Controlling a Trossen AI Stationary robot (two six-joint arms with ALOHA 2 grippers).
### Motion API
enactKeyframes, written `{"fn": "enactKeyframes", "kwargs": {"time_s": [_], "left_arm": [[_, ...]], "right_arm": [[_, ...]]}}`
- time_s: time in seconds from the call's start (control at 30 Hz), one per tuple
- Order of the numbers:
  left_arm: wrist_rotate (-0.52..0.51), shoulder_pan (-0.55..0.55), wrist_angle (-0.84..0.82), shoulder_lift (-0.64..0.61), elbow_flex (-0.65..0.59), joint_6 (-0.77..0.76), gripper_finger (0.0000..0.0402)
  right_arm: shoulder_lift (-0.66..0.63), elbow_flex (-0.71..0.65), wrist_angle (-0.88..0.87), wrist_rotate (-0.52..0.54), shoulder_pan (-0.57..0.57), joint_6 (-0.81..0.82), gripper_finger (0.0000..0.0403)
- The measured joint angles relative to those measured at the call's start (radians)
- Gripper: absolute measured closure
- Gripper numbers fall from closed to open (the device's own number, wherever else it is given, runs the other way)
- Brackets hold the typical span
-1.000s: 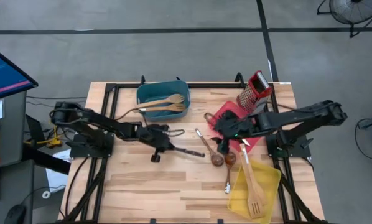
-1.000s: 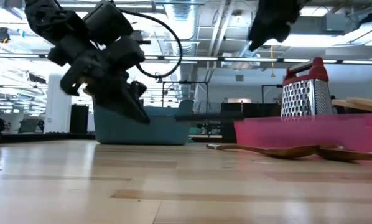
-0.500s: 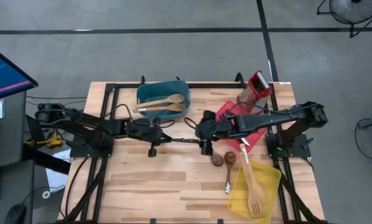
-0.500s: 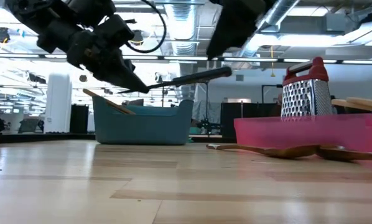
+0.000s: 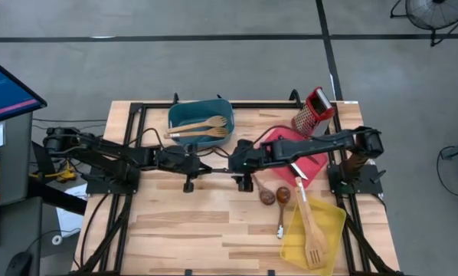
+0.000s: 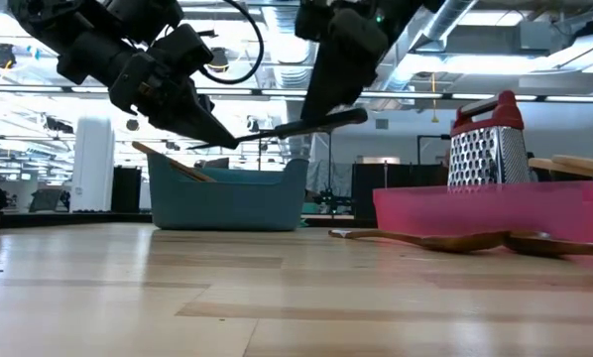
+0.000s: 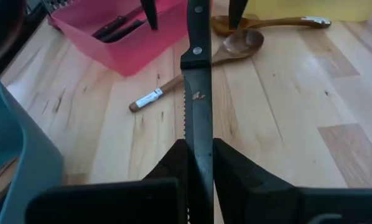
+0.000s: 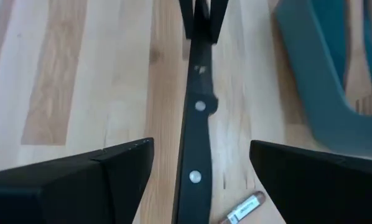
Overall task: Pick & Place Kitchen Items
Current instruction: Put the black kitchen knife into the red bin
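Note:
I should next grab the steel knife by its black handle [image 8: 197, 146] with my right gripper, to take it to the red bin with the others.
A black-handled steel knife [image 7: 197, 93] hangs in the air over the table's middle, with my left gripper [image 7: 197, 163] shut on its blade. Its handle [image 8: 195, 155] points toward the table's right. My right gripper [image 8: 195, 180] is open, and its two fingers stand on either side of the handle without touching it. The low view shows the knife [image 6: 311, 123] well above the table, between my left gripper [image 6: 222, 137] and my right gripper [image 6: 326, 99]. In the high view the two grippers meet near the middle [image 5: 221, 170]. My left gripper pinches the knife's blade [image 7: 195, 140] between its two fingers, one on the serrated edge and one on the spine, at the end away from the handle. The fingers come from the table's left, slanting a little down, and lie along the knife. The knife is clear of the table, its handle end slightly raised.
A teal bin [image 5: 181, 115] with wooden utensils stands at the far middle. To the right are a red bin [image 5: 279, 138] holding knives and a grater [image 5: 313, 111]. A yellow bin [image 5: 332, 222] with a wooden turner sits near right. Brown spoons [image 5: 269, 193] lie beside it.
My left gripper has lifted the knife, drawn it toward the table's left and tipped its handle end up, then kept still. My right gripper has come down and toward the table's left, from over the red bin to the knife's handle.

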Motion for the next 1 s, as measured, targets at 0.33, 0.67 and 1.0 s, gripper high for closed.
{"fn": "enactKeyframes", "kwargs": {"time_s": [0.33,0.67,1.0], "left_arm": [[-0.010,0.000,0.001,0.000,0.000,0.021,0.0373],[-0.013,0.000,0.011,0.000,0.000,0.022,0.0371],[-0.021,0.000,0.020,0.000,0.000,0.022,0.0369]], "right_arm": [[0.022,0.000,-0.019,0.001,-0.008,-0.001,0.0132],[0.039,-0.002,-0.085,0.000,-0.020,-0.001,0.0249],[0.027,-0.001,-0.089,0.001,-0.021,0.012,0.0336]]}}
